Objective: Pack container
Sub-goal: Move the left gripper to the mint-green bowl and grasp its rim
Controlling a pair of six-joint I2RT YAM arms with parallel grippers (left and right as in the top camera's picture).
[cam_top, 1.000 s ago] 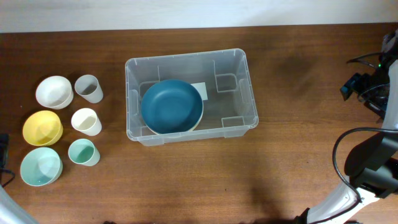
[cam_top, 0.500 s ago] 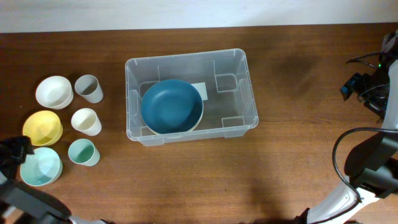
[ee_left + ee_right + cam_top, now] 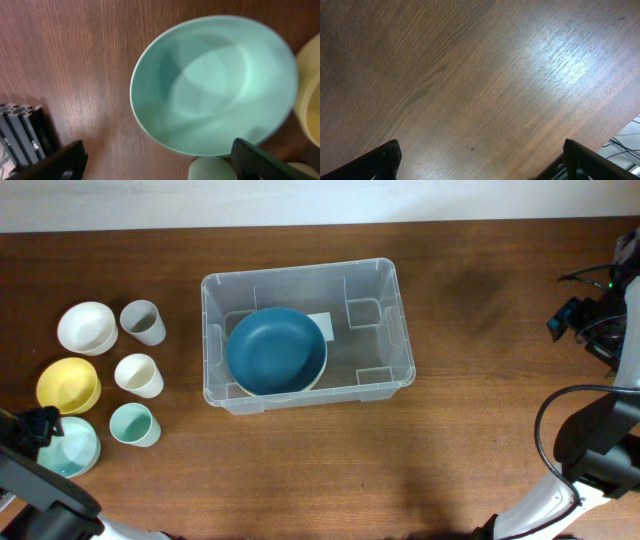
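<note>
My left gripper grabs the mint bowl by its rim opposite the yellow bowl next, so the mint bowl's base stays free to set in the container [image 3: 398, 310].
The container [image 3: 398, 310], a big clear bin, stands mid-table with a dark blue bowl [image 3: 277, 351] in it. My left gripper [image 3: 40, 426] hovers open at the left rim of a mint bowl [image 3: 78, 448]. In the left wrist view the mint bowl [image 3: 215, 85] fills the frame, and the left gripper [image 3: 157, 165] has nothing between its fingers [image 3: 55, 162]. A mint cup's top [image 3: 212, 169] shows by the right finger. My right gripper [image 3: 480, 160] is open over bare wood.
Left of the container stand a white bowl [image 3: 86, 328], a grey cup [image 3: 143, 322], a yellow bowl [image 3: 68, 385], a cream cup [image 3: 138, 375] and a mint cup [image 3: 134, 424]. My right arm [image 3: 590, 435] and cables sit at the right edge.
My left arm has come in from the bottom-left corner and now stands over the mint bowl's left side. The right arm and all the dishes have stayed put.
</note>
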